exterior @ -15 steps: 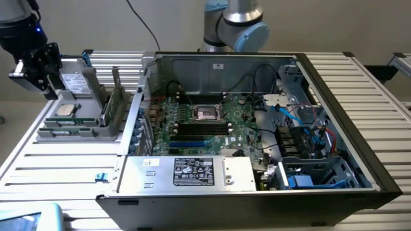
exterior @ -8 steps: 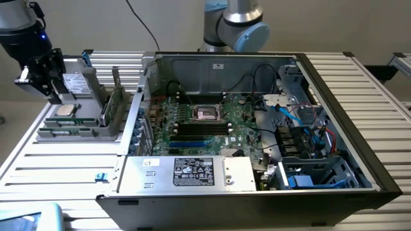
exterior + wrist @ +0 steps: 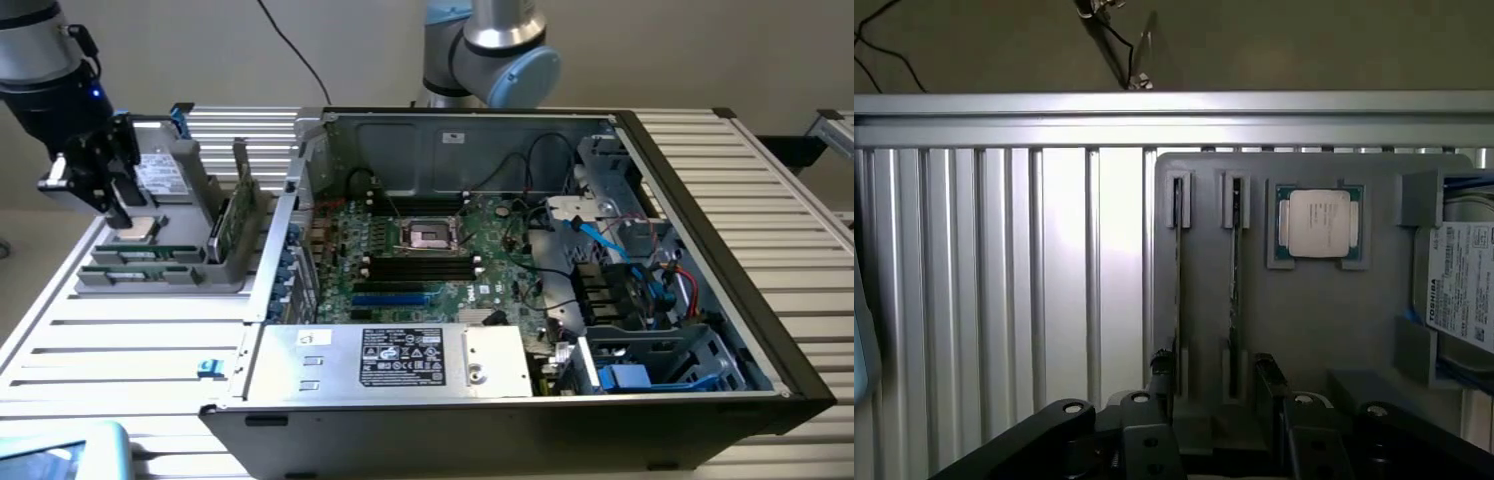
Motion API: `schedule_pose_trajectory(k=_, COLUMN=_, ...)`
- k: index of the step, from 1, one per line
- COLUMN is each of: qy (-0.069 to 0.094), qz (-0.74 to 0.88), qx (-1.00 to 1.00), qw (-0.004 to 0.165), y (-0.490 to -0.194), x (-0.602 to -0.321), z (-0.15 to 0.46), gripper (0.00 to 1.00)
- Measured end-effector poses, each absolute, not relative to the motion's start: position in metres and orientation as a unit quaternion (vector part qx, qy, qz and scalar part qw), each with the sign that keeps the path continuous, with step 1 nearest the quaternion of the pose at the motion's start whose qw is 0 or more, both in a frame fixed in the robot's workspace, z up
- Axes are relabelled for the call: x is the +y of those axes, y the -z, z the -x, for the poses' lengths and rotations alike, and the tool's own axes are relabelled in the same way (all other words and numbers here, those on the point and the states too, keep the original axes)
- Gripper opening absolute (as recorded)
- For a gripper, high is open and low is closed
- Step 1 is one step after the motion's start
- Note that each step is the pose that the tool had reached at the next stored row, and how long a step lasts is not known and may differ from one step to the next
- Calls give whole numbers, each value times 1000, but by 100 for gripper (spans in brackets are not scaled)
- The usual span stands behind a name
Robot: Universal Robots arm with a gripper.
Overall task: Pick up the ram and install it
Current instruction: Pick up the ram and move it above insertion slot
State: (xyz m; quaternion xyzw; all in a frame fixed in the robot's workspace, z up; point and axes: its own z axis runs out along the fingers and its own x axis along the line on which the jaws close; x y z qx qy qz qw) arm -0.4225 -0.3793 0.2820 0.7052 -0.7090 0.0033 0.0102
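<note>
My gripper will next grab the outer ram stick by the middle of its top edge (image 3: 142,267), because the holder's slotted posts hold both ends of the stick.
Two ram sticks stand on edge in slots of a grey holder tray (image 3: 1304,320); in the wrist view they are thin green lines, one ram stick (image 3: 1234,270) lying between my fingers and the other ram stick (image 3: 1177,270) beside one fingertip (image 3: 1162,372). My gripper (image 3: 1216,378) hangs open above them, holding nothing. In the exterior view the gripper (image 3: 123,212) hovers over the tray's (image 3: 187,270) end at the exterior view's left, above the ram sticks (image 3: 131,257). The motherboard's dark ram slots (image 3: 420,266) lie inside the open computer case (image 3: 534,250).
On the same tray sit a processor chip (image 3: 1319,222), a labelled hard drive (image 3: 1464,285) and a taller green card (image 3: 240,215) standing upright. The case's power supply (image 3: 400,358) and cables (image 3: 627,250) crowd its near and right sides. A slatted metal table (image 3: 1004,270) surrounds everything.
</note>
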Motion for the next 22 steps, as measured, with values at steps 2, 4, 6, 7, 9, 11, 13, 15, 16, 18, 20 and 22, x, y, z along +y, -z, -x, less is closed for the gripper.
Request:
schedule_pose_trajectory(k=2, qy=-3, qz=-705, qx=-709, qw=10, y=-278, x=-382, z=422, gripper=45)
schedule_pose_trajectory(k=4, qy=-3, qz=-705, qx=-709, qw=10, y=-275, x=-383, z=421, gripper=45)
schedule_pose_trajectory(k=6, qy=-3, qz=-705, qx=-709, qw=10, y=-271, x=-385, z=421, gripper=45)
schedule_pose_trajectory(k=7, qy=-3, qz=-705, qx=-709, qw=10, y=-269, x=-385, z=420, gripper=45)
schedule_pose_trajectory(k=9, qy=-3, qz=-705, qx=-709, qw=10, y=-266, x=-387, z=420, gripper=45)
schedule_pose_trajectory(k=11, qy=-3, qz=-705, qx=-709, qw=10, y=-262, x=-389, z=419, gripper=45)
schedule_pose_trajectory(k=13, qy=-3, qz=-705, qx=-709, qw=10, y=-258, x=-389, z=419, gripper=45)
schedule_pose_trajectory(k=15, qy=-3, qz=-705, qx=-709, qw=10, y=-255, x=-390, z=419, gripper=45)
schedule_pose_trajectory(k=16, qy=-3, qz=-705, qx=-709, qw=10, y=-253, x=-390, z=419, gripper=45)
schedule_pose_trajectory(k=18, qy=-3, qz=-705, qx=-709, qw=10, y=-249, x=-390, z=419, gripper=45)
schedule_pose_trajectory(k=20, qy=-3, qz=-705, qx=-709, qw=10, y=-246, x=-390, z=419, gripper=45)
schedule_pose_trajectory(k=22, qy=-3, qz=-705, qx=-709, qw=10, y=-242, x=-390, z=419, gripper=45)
